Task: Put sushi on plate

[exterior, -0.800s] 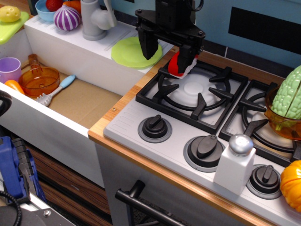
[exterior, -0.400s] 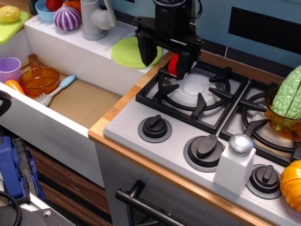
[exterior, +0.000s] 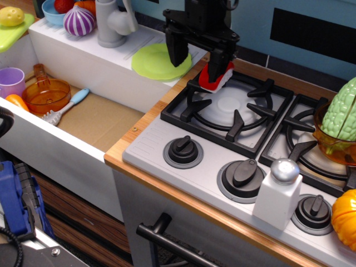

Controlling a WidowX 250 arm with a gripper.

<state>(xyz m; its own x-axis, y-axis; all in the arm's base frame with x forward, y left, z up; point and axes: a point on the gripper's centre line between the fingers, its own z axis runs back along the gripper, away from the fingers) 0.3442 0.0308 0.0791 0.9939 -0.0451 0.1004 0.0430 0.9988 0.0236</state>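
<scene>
The gripper needs to put the sushi on the plate, so next it will grab the sushi across its red top and white base.
The sushi, red on top with a white base, lies tilted on the back left corner of the left burner grate. My gripper hangs just above it with its jaws spread wide. The right finger is right over the sushi and hides part of its top. The left finger hangs over the right edge of the light-green plate. The plate lies flat on the white ledge left of the stove, a short way left of the sushi. Nothing is held.
A grey faucet and a purple onion toy stand behind the plate. The sink at left holds an orange bowl and a spatula. A white salt shaker, knobs and a green vegetable in an orange pot are at right.
The gripper has risen a little and shifted slightly back and right, still open. The sushi stays at the grate's back left corner.
</scene>
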